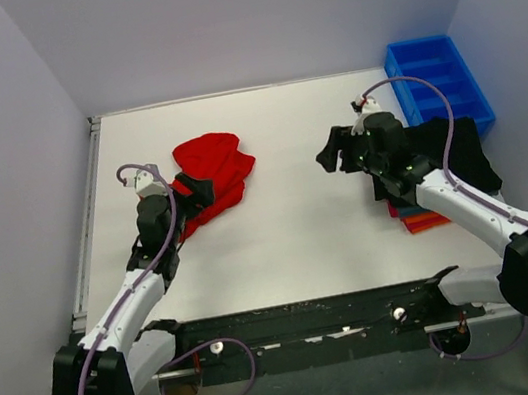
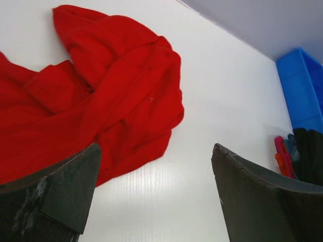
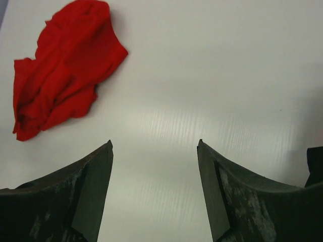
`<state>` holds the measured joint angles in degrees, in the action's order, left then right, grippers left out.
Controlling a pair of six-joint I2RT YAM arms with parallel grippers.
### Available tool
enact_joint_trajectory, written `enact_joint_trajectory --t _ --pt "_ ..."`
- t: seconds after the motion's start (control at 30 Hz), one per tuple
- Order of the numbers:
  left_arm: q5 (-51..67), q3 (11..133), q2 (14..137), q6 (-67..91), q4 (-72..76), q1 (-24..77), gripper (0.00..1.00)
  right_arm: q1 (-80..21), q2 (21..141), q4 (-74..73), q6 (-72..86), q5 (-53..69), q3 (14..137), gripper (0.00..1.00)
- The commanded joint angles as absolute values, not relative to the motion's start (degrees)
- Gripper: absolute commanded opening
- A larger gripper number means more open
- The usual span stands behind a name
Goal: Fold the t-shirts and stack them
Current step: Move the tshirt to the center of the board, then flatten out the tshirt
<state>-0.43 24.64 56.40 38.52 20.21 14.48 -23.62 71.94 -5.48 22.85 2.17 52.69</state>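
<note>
Next, the left gripper grabs the crumpled red t-shirt [image 1: 212, 178] by its near edge, leaving the rest free to spread for folding.
A crumpled bright red t-shirt [image 1: 212, 178] lies on the white table left of centre; it also shows in the left wrist view [image 2: 101, 96] and the right wrist view [image 3: 65, 65]. My left gripper [image 1: 198, 190] is open and empty, low over the shirt's near edge. A stack of folded t-shirts [image 1: 442, 168] sits at the right, black on top, with orange and blue edges [image 1: 425, 221] below. My right gripper [image 1: 333, 155] is open and empty over bare table left of that stack.
A blue plastic bin [image 1: 437, 82] stands at the back right corner, also in the left wrist view [image 2: 303, 85]. The folded stack's edges show in the left wrist view [image 2: 295, 156]. White walls enclose the table on three sides.
</note>
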Motion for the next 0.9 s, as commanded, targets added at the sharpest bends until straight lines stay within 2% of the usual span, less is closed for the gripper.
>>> enact_joint_trajectory --t 0.0,0.27,0.47,0.6,0.73,0.8,0.87 --pt "-11.68 28.83 58.79 37.70 9.68 14.68 0.99 -25.92 69.35 5.96 22.32 0.26 46.24 0.75" --pt "-17.83 32.60 64.68 37.18 4.23 14.68 0.96 -26.46 67.15 14.40 23.29 -4.48 37.71 0.75" --pt "-17.14 36.29 71.71 34.98 3.08 14.68 0.87 -26.46 64.16 18.10 23.99 -4.74 34.19 0.74" --pt "-16.61 39.45 76.72 34.02 2.03 14.68 0.74 -26.46 63.90 18.37 24.17 -4.49 34.01 0.74" --pt "-17.05 42.09 80.76 32.79 1.32 14.68 0.69 -26.46 65.39 18.19 24.52 -3.61 34.28 0.74" --pt "-16.09 43.50 82.96 32.43 0.71 14.68 0.61 -26.46 65.65 18.19 24.79 -3.69 34.36 0.74" --pt "-14.77 44.64 84.63 31.91 0.79 14.68 0.45 -26.46 66.09 18.28 24.78 -3.95 34.37 0.74"
